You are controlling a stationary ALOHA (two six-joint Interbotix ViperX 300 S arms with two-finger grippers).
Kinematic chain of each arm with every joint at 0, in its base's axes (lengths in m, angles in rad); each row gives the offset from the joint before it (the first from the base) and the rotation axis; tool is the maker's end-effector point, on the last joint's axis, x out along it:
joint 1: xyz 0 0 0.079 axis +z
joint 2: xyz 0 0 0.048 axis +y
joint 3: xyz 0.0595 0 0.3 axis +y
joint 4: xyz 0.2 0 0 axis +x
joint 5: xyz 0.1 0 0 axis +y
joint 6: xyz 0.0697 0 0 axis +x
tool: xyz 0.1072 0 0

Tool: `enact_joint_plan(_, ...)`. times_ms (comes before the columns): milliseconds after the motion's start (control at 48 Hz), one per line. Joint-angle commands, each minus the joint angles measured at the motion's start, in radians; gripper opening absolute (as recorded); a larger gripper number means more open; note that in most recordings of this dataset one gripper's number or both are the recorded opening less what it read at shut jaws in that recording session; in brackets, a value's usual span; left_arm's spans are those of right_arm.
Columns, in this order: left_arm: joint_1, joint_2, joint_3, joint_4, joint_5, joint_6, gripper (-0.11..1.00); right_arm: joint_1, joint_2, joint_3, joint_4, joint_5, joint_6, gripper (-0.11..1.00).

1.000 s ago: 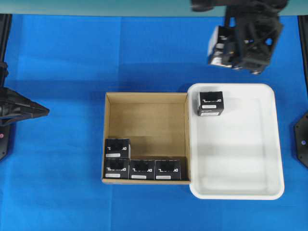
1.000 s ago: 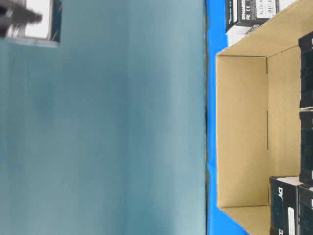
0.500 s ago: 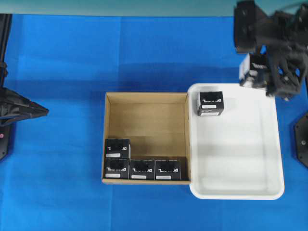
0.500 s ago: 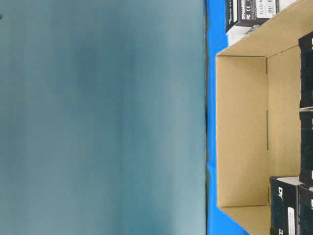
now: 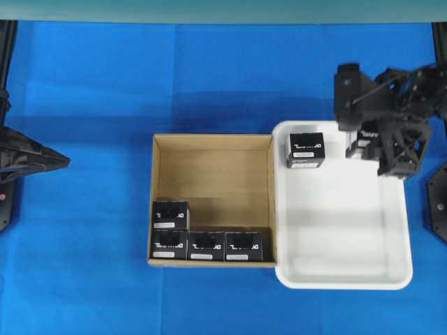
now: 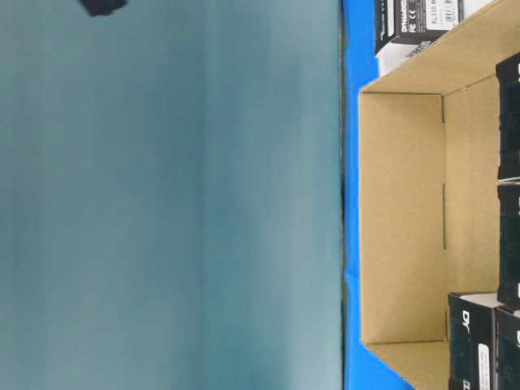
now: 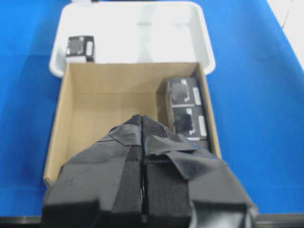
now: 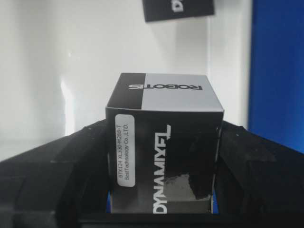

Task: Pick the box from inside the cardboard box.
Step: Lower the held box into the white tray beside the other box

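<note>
The black box still hangs above the bottom of the white tray and would drop if I opened now, so my right gripper stays closed on it and should lower it about 8 cm before letting go.
My right gripper [image 5: 363,144] hangs over the back right part of the white tray [image 5: 342,237], shut on a small black box [image 5: 360,139]. In the right wrist view this box [image 8: 161,102] sits between the black fingers [image 8: 78,164], white lettering and a white label facing the camera. The brown cardboard box [image 5: 209,178] stands in the middle, with several black boxes [image 5: 202,244] along its front and left inside walls. My left gripper [image 5: 61,160] rests shut at the far left, well away from the cardboard box [image 7: 104,99]; its fingertips [image 7: 135,124] press together.
Another black box [image 5: 305,149] lies in the tray's back left corner, close to the left of the held one. The tray abuts the carton's right wall. Blue cloth [image 5: 84,265] covers the table. The table-level view shows the carton's inside [image 6: 402,219] sideways.
My right gripper, carrying the black box, has swung from the back of the table to the right and then down over the tray's back right part. The left arm has stayed put.
</note>
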Motion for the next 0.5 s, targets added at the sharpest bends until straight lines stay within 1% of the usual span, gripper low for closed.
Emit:
enact_joint_plan(0,0.0,0.002,-0.031,0.002,-0.009,-0.002,-0.07,0.018,0.029,0.021,0.0,-0.04,-0.011,0.61)
enact_joint_plan(125,0.0,-0.002,-0.031,0.002,-0.009,-0.002,-0.07,0.025,0.069,0.04,0.0,-0.077,-0.04,0.61)
enact_joint_plan(250,0.0,-0.008,-0.034,0.002,-0.009,-0.003,-0.07,0.025,0.11,0.049,0.0,-0.143,-0.063,0.6)
enact_joint_plan(375,0.0,-0.009,-0.038,0.002,-0.009,-0.003,-0.07,0.025,0.163,0.051,0.0,-0.201,-0.072,0.61)
enact_joint_plan(479,-0.002,-0.006,-0.038,0.003,-0.009,-0.005,-0.07,0.023,0.201,0.049,-0.003,-0.213,-0.074,0.61)
